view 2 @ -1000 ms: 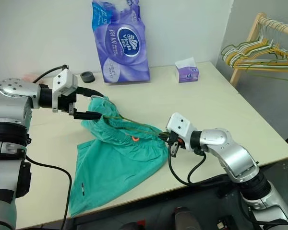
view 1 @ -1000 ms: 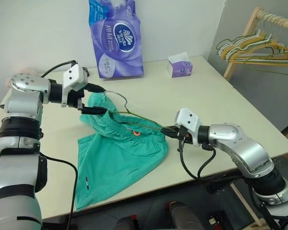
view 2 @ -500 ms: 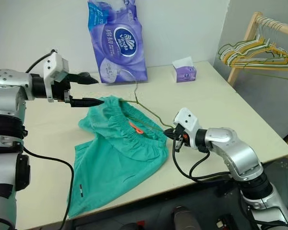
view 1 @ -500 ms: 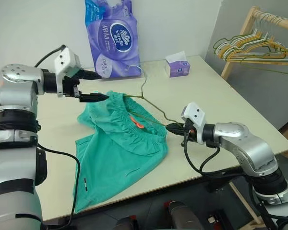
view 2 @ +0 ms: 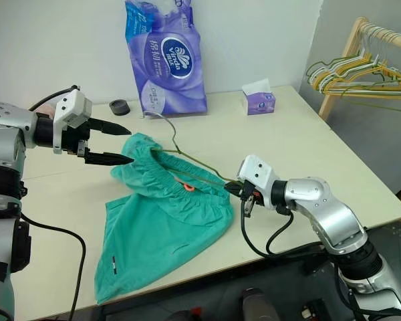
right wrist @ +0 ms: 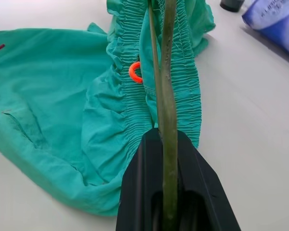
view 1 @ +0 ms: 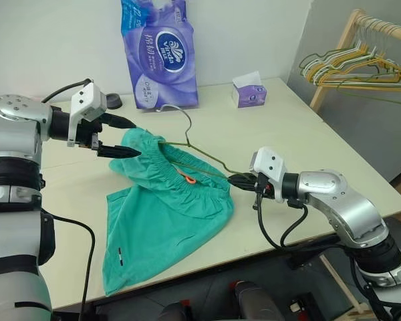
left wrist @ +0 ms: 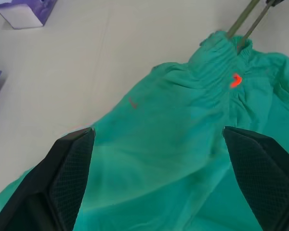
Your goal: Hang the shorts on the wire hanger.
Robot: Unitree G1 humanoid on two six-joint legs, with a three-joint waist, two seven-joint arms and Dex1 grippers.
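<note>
To hang the shorts, my left gripper next needs to grab the waistband's loose end. The shorts' legs lie flat while the gathered waistband stands up around the hanger.
The teal-green shorts lie spread on the table, gathered waistband toward the far side, orange-red tag on it. The wire hanger runs along the waistband, partly between its folds, and its hook rises beyond the far end. My right gripper is shut on the hanger's near corner, right of the shorts. My left gripper hangs open just left of the waistband, not touching it. In the left wrist view both black fingers frame the shorts.
A purple pack of paper rolls and a small tissue box stand at the back of the table. A black round thing sits near the pack. A wooden rack with several coloured hangers stands off the right edge.
My open left gripper has drawn back to the left, off the waistband's end. The hanger's hook now stands farther beyond the waistband. The right gripper keeps its grip in place.
</note>
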